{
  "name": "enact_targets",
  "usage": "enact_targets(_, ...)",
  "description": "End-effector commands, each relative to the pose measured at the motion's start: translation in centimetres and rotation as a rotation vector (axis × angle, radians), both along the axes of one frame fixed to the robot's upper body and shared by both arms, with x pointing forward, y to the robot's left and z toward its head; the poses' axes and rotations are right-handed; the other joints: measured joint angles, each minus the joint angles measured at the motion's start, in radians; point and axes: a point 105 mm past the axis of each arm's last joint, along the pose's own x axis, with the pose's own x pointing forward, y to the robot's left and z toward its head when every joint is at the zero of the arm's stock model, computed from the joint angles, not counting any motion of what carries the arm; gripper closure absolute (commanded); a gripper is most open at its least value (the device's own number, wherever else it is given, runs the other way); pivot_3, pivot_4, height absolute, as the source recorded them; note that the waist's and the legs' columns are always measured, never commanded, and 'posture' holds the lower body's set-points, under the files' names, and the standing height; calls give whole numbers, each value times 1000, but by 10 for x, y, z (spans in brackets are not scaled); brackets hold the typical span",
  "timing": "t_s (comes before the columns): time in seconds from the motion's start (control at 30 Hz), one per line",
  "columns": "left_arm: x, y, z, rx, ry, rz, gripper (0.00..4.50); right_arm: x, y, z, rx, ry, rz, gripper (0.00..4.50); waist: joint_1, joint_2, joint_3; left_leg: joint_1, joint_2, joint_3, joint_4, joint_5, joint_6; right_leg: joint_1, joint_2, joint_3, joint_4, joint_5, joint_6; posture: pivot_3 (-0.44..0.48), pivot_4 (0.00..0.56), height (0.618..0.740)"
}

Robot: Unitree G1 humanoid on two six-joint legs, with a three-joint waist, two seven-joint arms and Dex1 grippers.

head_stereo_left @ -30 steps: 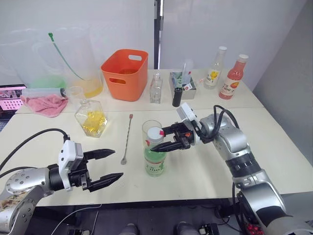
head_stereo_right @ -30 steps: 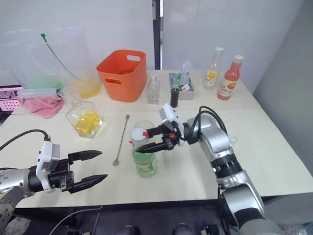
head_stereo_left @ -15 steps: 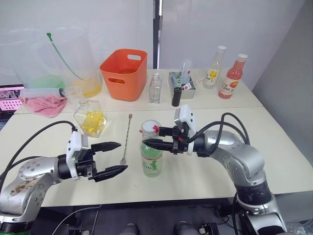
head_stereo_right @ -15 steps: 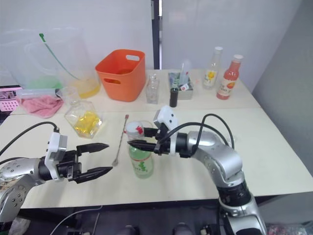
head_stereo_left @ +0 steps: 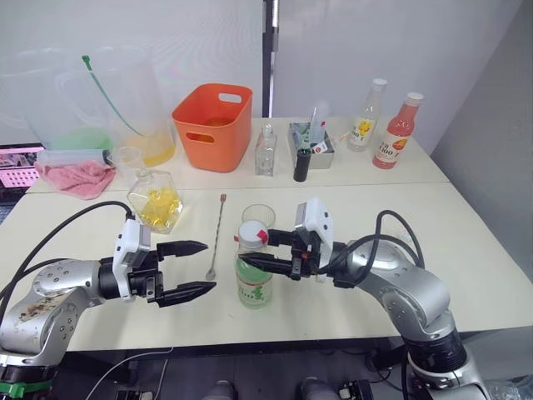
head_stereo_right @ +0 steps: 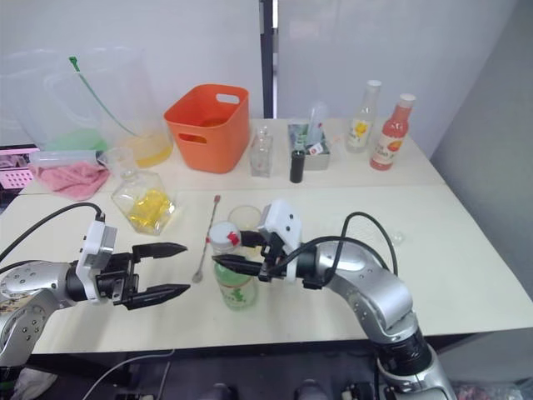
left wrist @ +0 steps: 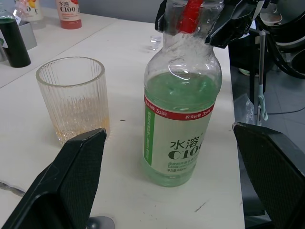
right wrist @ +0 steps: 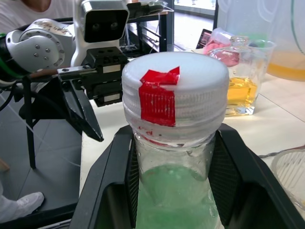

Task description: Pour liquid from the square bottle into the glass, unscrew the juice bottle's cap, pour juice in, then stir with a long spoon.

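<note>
The bottle should be grabbed by its neck (head_stereo_left: 250, 252) once my left gripper reaches it, and this leaves the juice bottle's taped white cap (head_stereo_left: 252, 232) free to unscrew.
The juice bottle (head_stereo_left: 252, 279) stands near the table's front edge with green liquid inside. Its white cap (right wrist: 175, 90) carries a strip of red tape. My right gripper (head_stereo_left: 255, 248) is shut on the bottle's neck just under the cap, one finger (right wrist: 112, 191) on each side. Left of the bottle, my left gripper (head_stereo_left: 207, 266) is open and apart from it, its fingers (left wrist: 71, 186) pointing at it. The glass (left wrist: 71, 98) stands just behind the bottle with a little yellowish liquid. The long spoon (head_stereo_left: 216, 237) lies flat between the glass and the square bottle (head_stereo_left: 156, 200).
At the back stand an orange basket (head_stereo_left: 212, 125), a small clear bottle (head_stereo_left: 265, 152), a grey box (head_stereo_left: 312, 137), a yellow-labelled bottle (head_stereo_left: 364, 107) and a pink-red bottle (head_stereo_left: 390, 133). Large pitchers (head_stereo_left: 125, 100), a measuring cup (head_stereo_left: 127, 158) and a pink cloth (head_stereo_left: 79, 177) are back left.
My right gripper has carried the juice bottle a little left and toward the front edge, away from the glass. My left gripper has come forward, closer to the bottle, still open.
</note>
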Motion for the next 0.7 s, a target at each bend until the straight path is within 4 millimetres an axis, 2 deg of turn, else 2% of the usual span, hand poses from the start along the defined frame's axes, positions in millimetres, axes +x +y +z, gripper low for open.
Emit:
enact_targets(0.03,-8,-4,11,-14,-8,-54,0,-3,-2,2,-21,6,47,1723,1,0,0,0,0,0,0,0,0,0,0,0,0,0,0,0,150,740)
enact_targets(0.13,-11,-6,14,-32,9,-77,0,0,-15,11,-34,0,56,670,2,0,0,0,0,0,0,0,0,0,0,0,0,0,0,0,150,740)
enact_targets(0.2,-10,-6,15,-36,-2,-80,0,1,-30,10,-87,-9,67,17,4,0,0,0,0,0,0,0,0,1,0,0,-1,0,0,0,150,740)
enact_targets(0.3,-8,-8,14,-37,-6,-95,0,3,-52,9,-139,-15,70,17,5,0,0,0,0,0,1,0,0,1,0,0,-2,0,0,0,150,740)
enact_targets(0.43,-1,-12,17,-39,-25,-111,0,2,-82,21,-121,7,59,17,5,0,0,0,0,0,1,0,0,2,0,0,-2,0,0,0,150,740)
enact_targets(0.53,4,-17,21,-54,-50,-129,0,-1,-109,21,-146,56,12,17,11,0,0,0,0,0,1,0,0,2,0,0,-2,0,0,0,150,740)
enact_targets(0.7,8,-33,42,-107,-92,-203,0,-14,-148,19,-191,49,-107,17,27,-1,0,-1,0,0,2,0,0,3,0,-1,-3,0,0,0,150,740)
